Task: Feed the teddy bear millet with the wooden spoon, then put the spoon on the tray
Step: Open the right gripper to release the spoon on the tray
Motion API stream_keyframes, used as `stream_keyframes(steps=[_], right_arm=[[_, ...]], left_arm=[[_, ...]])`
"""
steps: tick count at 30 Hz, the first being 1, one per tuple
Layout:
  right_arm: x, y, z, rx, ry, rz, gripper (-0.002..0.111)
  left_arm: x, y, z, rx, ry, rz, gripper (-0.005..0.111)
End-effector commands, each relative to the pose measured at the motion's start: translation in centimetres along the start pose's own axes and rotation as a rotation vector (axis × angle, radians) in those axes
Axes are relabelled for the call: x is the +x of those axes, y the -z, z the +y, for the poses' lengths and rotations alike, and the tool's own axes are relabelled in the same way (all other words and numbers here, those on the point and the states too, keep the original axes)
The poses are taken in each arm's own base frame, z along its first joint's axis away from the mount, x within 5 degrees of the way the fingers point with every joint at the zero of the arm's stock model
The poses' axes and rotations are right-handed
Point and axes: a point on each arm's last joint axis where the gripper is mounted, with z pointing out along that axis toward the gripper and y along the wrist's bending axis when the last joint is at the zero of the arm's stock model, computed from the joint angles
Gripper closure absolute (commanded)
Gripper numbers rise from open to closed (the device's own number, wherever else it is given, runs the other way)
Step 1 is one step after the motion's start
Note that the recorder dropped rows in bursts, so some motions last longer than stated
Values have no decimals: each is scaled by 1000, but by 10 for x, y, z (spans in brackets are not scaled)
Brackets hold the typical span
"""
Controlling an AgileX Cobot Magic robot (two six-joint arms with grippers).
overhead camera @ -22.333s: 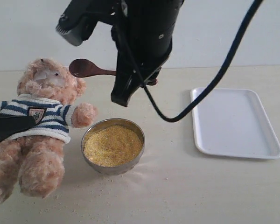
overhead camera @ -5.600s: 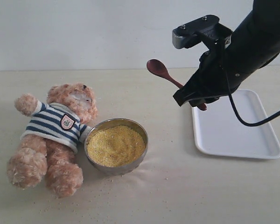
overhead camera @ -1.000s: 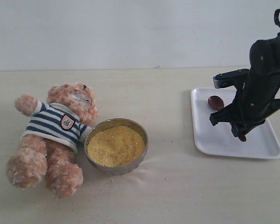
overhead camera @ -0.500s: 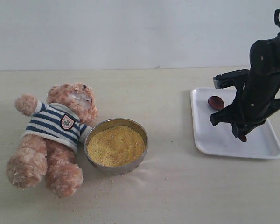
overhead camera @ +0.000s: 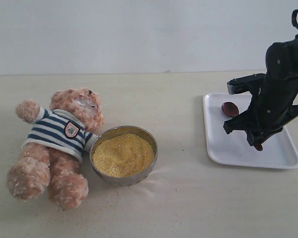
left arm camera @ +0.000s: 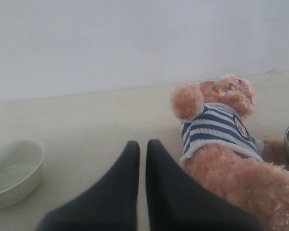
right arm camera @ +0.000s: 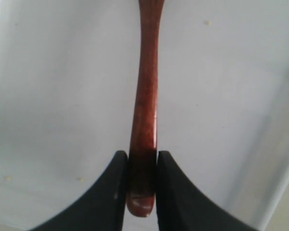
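The wooden spoon (overhead camera: pixel 230 108) lies along the white tray (overhead camera: pixel 228 144), inside the tray's rim, so it is now time for my right gripper to let go of the spoon.
The teddy bear (overhead camera: pixel 59 139) in its striped shirt lies on its back at the left, touching the metal bowl of millet (overhead camera: pixel 122 154). On the right, the white tray (overhead camera: pixel 228 144) holds the wooden spoon (overhead camera: pixel 230 108), whose oval bowl rests on the tray's far left part. My right gripper (overhead camera: pixel 256 141) is low over the tray, shut on the end of the spoon's handle (right arm camera: pixel 145 110). The left gripper (left arm camera: pixel 142 147) is shut with nothing in it, beside the teddy bear (left arm camera: pixel 221 139); it does not show in the exterior view.
A white ceramic bowl (left arm camera: pixel 12 171) sits on the table in the left wrist view. Scattered millet grains lie on the table round the metal bowl (overhead camera: pixel 114 196). A few grains dot the tray (right arm camera: pixel 53 120).
Over the last second nothing moves. Earlier, the right gripper carried the spoon from the bear's face across to the tray, and the bear was laid down beside the bowl.
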Motion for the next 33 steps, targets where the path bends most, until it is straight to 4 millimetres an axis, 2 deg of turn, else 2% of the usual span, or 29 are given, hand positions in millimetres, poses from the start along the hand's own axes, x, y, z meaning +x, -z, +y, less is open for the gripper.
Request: stream_keyframes(steps=[1, 6, 8, 13, 16, 25, 29, 31, 33], right_arm=[[0, 1, -2, 5, -2, 3, 108], [0, 1, -2, 5, 1, 2, 108], [0, 1, -2, 5, 1, 2, 104], [0, 1, -2, 5, -8, 2, 74], [0, 1, -2, 5, -8, 2, 66], [3, 4, -2, 6, -33, 36, 66], [4, 30, -3, 8, -56, -27, 66], [9, 46, -3, 6, -81, -119, 67], [17, 57, -4, 18, -131, -249, 74]], left_arm=[[0, 0, 0, -1, 18, -11, 102], [0, 0, 0, -1, 18, -11, 102], [0, 0, 0, -1, 18, -11, 102], [0, 0, 0, -3, 18, -13, 102], [0, 0, 0, -3, 18, -13, 102], [0, 0, 0, -3, 18, -13, 102], [0, 0, 0, -3, 18, -13, 102], [0, 0, 0, -3, 18, -13, 102], [0, 0, 0, -3, 18, -13, 102]])
